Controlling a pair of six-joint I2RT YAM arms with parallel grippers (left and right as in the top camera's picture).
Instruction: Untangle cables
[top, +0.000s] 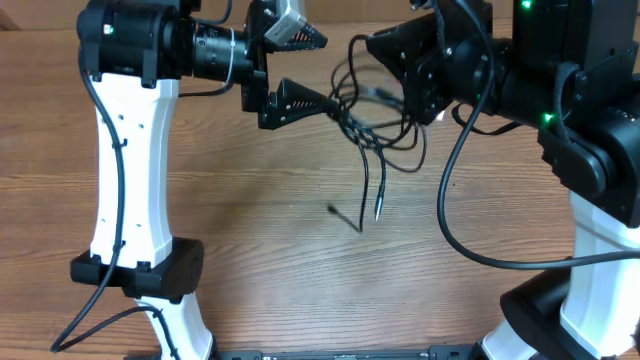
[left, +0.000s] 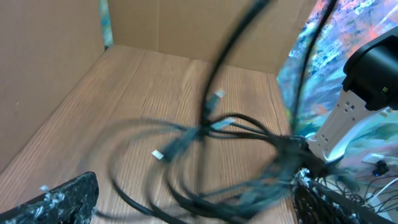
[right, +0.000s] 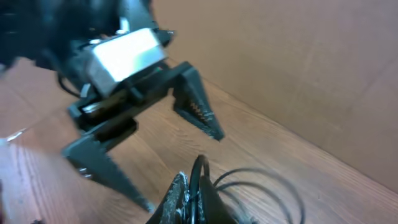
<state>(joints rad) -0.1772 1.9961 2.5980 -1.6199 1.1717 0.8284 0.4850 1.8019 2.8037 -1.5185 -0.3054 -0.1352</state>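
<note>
The left gripper grips the tangle beside my right gripper's pinched loop next and leaves the loose ends dangling free, to untangle the cables.
A tangle of black cables (top: 372, 118) hangs above the wooden table between the two arms, with loose ends dangling down (top: 380, 205). My right gripper (top: 380, 48) is shut on a loop of the black cable (right: 198, 177), which is pinched between its fingers (right: 194, 202). My left gripper (top: 322, 70) is open, its lower finger touching the tangle from the left. In the left wrist view the blurred cables (left: 217, 134) lie between and beyond the spread fingers (left: 193, 208). The open left gripper (right: 180, 140) also shows in the right wrist view.
The wooden table (top: 250, 220) is walled by cardboard at the back (left: 186, 25). The left arm's white base (top: 130, 200) stands at the left. The right arm's base and a looping black cord (top: 470, 240) are at the right.
</note>
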